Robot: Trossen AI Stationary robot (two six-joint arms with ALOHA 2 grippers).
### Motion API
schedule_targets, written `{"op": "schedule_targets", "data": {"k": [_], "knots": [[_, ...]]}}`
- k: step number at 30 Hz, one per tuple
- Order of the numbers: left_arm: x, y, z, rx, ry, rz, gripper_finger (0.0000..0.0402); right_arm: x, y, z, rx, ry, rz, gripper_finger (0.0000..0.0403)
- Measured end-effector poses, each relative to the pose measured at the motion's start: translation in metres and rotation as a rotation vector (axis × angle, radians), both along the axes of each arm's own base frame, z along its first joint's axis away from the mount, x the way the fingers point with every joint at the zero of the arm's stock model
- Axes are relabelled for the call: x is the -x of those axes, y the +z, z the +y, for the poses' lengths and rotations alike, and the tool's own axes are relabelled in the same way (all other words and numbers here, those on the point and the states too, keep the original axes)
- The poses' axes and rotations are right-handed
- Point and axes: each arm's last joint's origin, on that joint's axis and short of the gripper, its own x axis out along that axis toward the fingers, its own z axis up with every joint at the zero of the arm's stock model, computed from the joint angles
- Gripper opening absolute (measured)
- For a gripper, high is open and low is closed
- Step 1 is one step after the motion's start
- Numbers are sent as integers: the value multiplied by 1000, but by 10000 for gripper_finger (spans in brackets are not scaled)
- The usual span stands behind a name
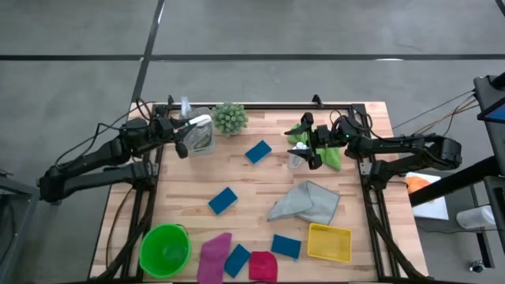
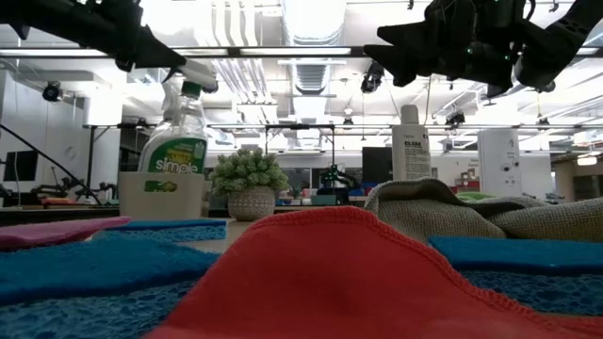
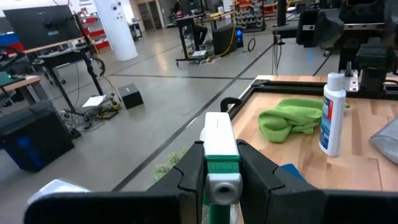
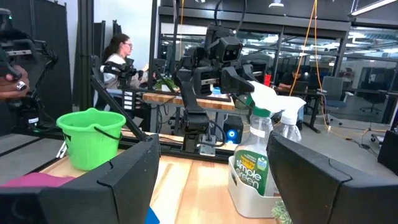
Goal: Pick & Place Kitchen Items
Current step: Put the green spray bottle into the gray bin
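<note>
The spray bottle's lower part is inside the gray bin below my left gripper, so my left gripper opens next, and the bottle would stand.
A green-labelled spray bottle stands in a white caddy at the far left, and my left gripper is shut on its head. My right gripper hangs open over the far right, above a small white bottle with a white cap that stands upright beside a bunched green cloth. A grey cloth, a pink cloth, a red cloth and several blue sponges lie flat on the table. My left gripper pinches the spray bottle's white and green head between its two fingers. The fingers come roughly level from the table's left side. The bottle stands upright below them, its lower part inside the caddy.
A second spray bottle stands behind the first. A small spiky plant in a pot sits at the far edge next to the caddy. A green bucket is at the near left and a yellow tray at the near right.
</note>
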Motion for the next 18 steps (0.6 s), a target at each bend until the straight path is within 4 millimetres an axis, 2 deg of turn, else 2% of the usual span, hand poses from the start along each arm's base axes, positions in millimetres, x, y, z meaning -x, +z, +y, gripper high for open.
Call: {"op": "schedule_targets", "data": {"k": [5,12,18], "knots": [[0,0,0,-2,1,5,60,0,-1,0,-3,0,8,290],[1,-3,1,-2,41,30,152,0,-1,0,-3,0,8,290],[1,0,1,-10,59,19,178,0,-1,0,-3,0,9,290]]}}
